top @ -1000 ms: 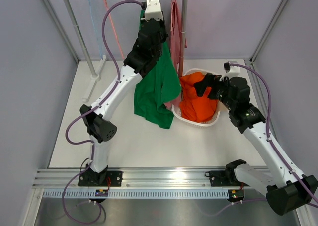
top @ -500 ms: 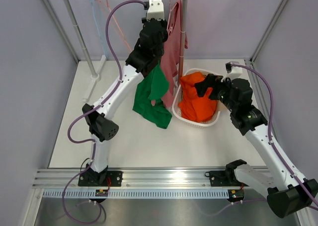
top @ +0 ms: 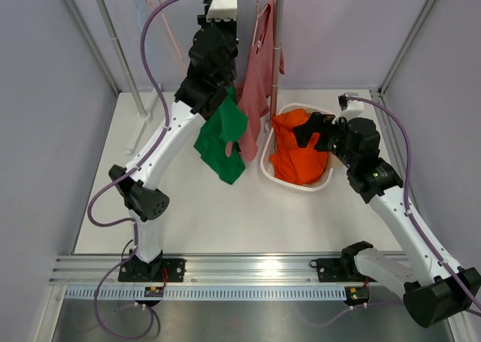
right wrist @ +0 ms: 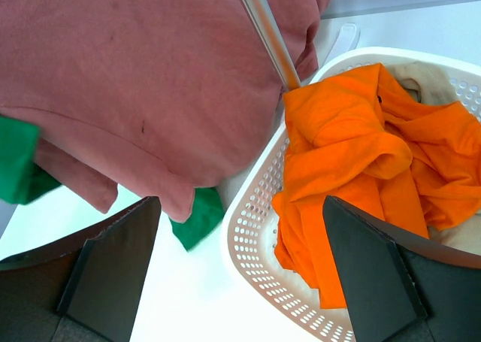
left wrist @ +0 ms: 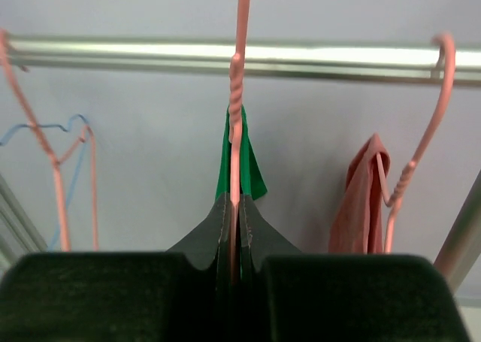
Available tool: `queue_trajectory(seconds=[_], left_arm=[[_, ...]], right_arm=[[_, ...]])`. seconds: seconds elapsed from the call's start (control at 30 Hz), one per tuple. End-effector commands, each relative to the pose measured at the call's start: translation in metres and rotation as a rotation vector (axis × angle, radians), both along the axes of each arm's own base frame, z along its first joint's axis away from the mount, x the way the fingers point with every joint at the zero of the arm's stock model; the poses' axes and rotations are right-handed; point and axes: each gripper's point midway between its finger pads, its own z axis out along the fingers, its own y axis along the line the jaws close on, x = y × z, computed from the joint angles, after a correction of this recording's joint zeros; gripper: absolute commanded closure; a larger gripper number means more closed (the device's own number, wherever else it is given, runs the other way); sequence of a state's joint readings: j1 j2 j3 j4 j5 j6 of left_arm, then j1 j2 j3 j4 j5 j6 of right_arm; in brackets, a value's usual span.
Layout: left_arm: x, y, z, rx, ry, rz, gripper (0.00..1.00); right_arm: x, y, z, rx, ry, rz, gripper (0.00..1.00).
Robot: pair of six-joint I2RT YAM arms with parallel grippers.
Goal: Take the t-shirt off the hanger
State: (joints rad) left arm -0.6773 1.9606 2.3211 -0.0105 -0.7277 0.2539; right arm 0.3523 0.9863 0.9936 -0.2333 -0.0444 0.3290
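Next, my right gripper grips the green t-shirt by its free hanging end (top: pixel 229 168) (right wrist: pixel 200 217), away from the hanger's neck, to pull the t-shirt off the hanger.
The green t-shirt (top: pixel 222 135) hangs bunched from a pink wire hanger (left wrist: pixel 237 94) just below the rack rail (left wrist: pixel 301 56). My left gripper (left wrist: pixel 234 207) is shut on the hanger's neck, with a green fold (left wrist: pixel 252 173) showing just behind the fingertips. In the top view the left gripper (top: pixel 228 94) sits at the top of the shirt, left of the pink garment (top: pixel 255 79). My right gripper (top: pixel 304 131) is open and empty over the orange clothing in the basket (right wrist: pixel 255 229). A green corner (right wrist: pixel 197 218) shows under the pink garment (right wrist: pixel 150 71).
A white basket (top: pixel 301 186) holds orange clothing (top: pixel 297 154). The pink garment hangs on its own hanger (left wrist: pixel 421 131) by the rack's upright pole (top: pixel 276 49). Empty pink (left wrist: pixel 52 169) and blue (left wrist: pixel 45 128) hangers hang at the left. Grey walls enclose the table.
My left arm has swung left and up along the rail with the hanger. The green t-shirt has moved left, away from the basket, and hangs more bunched. The right arm has barely moved.
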Motion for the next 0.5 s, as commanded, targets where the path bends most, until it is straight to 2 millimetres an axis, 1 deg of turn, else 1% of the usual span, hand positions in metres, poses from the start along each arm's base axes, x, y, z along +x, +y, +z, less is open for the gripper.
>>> queue_trajectory(seconds=[0.0, 0.03, 0.07, 0.1, 0.13, 0.17, 0.2, 0.23, 0.27, 0.3, 0.33, 0.37, 0.4, 0.43, 0.47], left_arm=[[-0.076, 0.057, 0.105, -0.16, -0.231, 0.04, 1.0], [-0.077, 0.06, 0.093, -0.157, -0.2, 0.066, 1.0], [-0.083, 0.063, 0.091, -0.163, -0.188, 0.076, 1.0], [-0.102, 0.067, 0.098, -0.187, -0.196, 0.061, 1.0], [-0.1, 0.062, 0.075, -0.169, -0.155, 0.08, 1.0], [-0.105, 0.062, 0.068, -0.171, -0.146, 0.087, 1.0], [-0.123, 0.069, 0.072, -0.215, -0.157, 0.094, 1.0], [-0.12, 0.061, 0.047, -0.18, -0.11, 0.104, 1.0], [-0.123, 0.06, 0.038, -0.186, -0.09, 0.111, 1.0], [-0.123, 0.065, 0.021, -0.172, -0.031, 0.155, 1.0], [-0.123, 0.064, 0.013, -0.22, -0.009, 0.151, 1.0], [-0.122, 0.062, -0.001, -0.22, 0.024, 0.149, 1.0], [-0.123, 0.061, -0.018, -0.198, 0.073, 0.159, 1.0], [-0.129, 0.064, -0.023, -0.262, 0.075, 0.153, 1.0], [-0.13, 0.061, -0.049, -0.241, 0.116, 0.17, 1.0]], right_arm=[[0.0, 0.002, 0.006, -0.003, -0.017, 0.017, 0.0], [0.0, 0.002, 0.006, 0.0, -0.016, 0.019, 0.01], [0.0, 0.003, 0.009, 0.001, -0.017, 0.021, 0.01], [-0.001, 0.004, 0.01, 0.001, -0.016, 0.03, 0.0], [-0.001, 0.005, 0.011, 0.0, -0.019, 0.037, 0.0], [-0.002, 0.006, 0.015, 0.001, -0.026, 0.048, 0.01], [-0.005, 0.011, 0.016, 0.003, -0.029, 0.079, 0.01], [-0.007, 0.013, 0.019, -0.002, -0.037, 0.096, 0.0], [-0.011, 0.016, 0.024, -0.003, -0.052, 0.114, 0.01], [-0.013, 0.016, 0.025, -0.017, -0.061, 0.108, 0.01], [-0.022, 0.025, 0.028, -0.038, -0.088, 0.134, 0.0], [-0.033, 0.027, 0.034, -0.044, -0.127, 0.147, 0.01], [-0.039, 0.03, 0.041, -0.044, -0.168, 0.154, 0.01], [-0.057, 0.041, 0.051, -0.036, -0.218, 0.21, 0.01], [-0.065, 0.046, 0.046, -0.036, -0.228, 0.238, 0.01]])
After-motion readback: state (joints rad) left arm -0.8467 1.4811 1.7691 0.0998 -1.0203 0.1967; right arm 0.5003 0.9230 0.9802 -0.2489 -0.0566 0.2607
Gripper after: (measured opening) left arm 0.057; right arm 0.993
